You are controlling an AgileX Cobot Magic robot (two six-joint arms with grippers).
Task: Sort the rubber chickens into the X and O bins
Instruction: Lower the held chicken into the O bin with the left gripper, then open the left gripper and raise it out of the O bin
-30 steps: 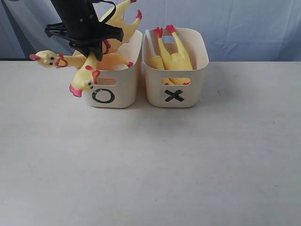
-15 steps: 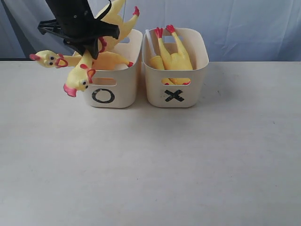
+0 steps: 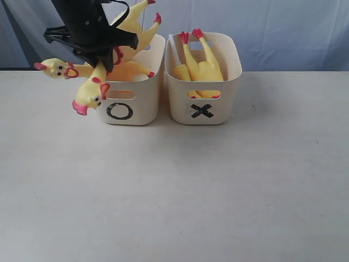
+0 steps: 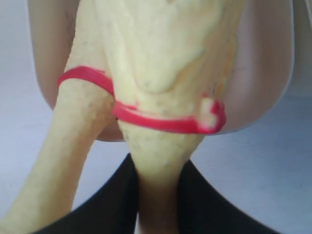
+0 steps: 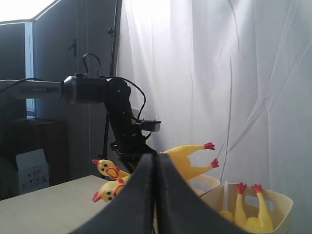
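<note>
I should let go of the chicken with my left gripper now, because the held chicken's body [image 4: 168,48] is in over the O bin [image 4: 258,73], inside the bin's rim.
My left gripper [image 3: 104,61] is shut on the neck of a rubber chicken [image 3: 91,90]. The chicken hangs head down over the left rim of the O bin [image 3: 143,103], with its legs pointing up and back. In the left wrist view the black fingers [image 4: 209,204] pinch that neck [image 4: 161,161] just below its red ring. A second chicken [image 3: 57,68] lies in the O bin with its head sticking out to the left. The X bin [image 3: 229,93] holds a chicken [image 3: 203,65] feet up. My right gripper [image 5: 156,195] is shut and empty, out of the exterior view.
The two bins stand side by side at the back of the pale table [image 3: 174,191], before a white curtain [image 3: 283,33]. The left arm [image 5: 122,122] reaches over the O bin.
My left gripper has shifted a little left with the chicken, so its head now hangs further left of the O bin. Everything else is unmoved.
</note>
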